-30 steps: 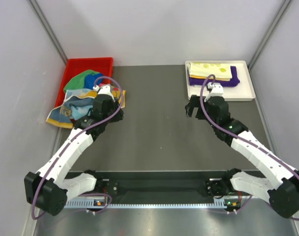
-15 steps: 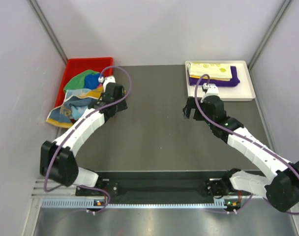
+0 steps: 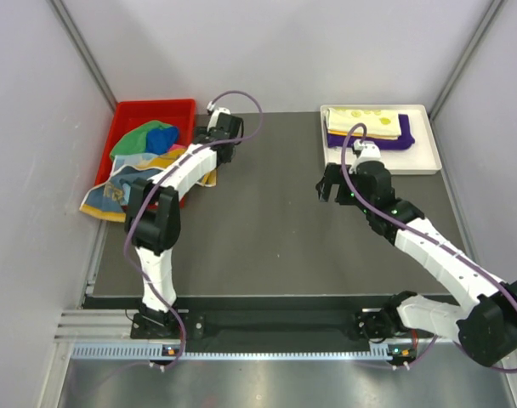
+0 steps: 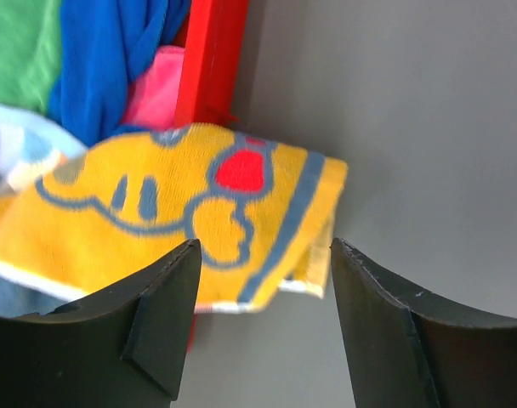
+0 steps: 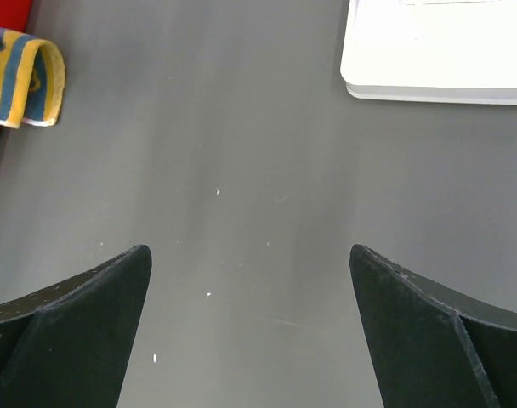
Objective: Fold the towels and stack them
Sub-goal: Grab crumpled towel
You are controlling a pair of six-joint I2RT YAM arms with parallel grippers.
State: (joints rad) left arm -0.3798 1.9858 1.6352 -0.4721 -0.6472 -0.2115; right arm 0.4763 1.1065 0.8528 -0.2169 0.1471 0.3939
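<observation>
The yellow towel needs to come out alone for folding, so the left gripper will next grab its drawn end hanging over the bin's edge (image 3: 208, 177) (image 4: 265, 214).
Unfolded towels lie heaped in the red bin (image 3: 152, 108): green (image 3: 135, 140), royal blue (image 3: 163, 136) and a patterned one spilling over the near left side (image 3: 114, 194). A yellow towel with blue drawing (image 4: 182, 221) hangs over the bin's right edge (image 4: 209, 59) onto the table, with pink (image 4: 152, 89) behind it. My left gripper (image 3: 218, 143) hovers open just short of that yellow towel, nothing between its fingers (image 4: 169, 306). On the white tray (image 3: 424, 161) a folded yellow towel (image 3: 365, 121) lies on a purple one (image 3: 403, 140). My right gripper (image 3: 331, 189) is open over bare table.
The grey enclosure walls close in the table on both sides. The red bin stands at the back left, the white tray (image 5: 437, 51) at the back right. In the right wrist view a corner of the yellow towel (image 5: 20, 76) shows far left.
The left arm has stretched out, carrying its gripper from the towel pile to the bin's far right side, and its jaws opened wider. The right gripper shifted only slightly.
</observation>
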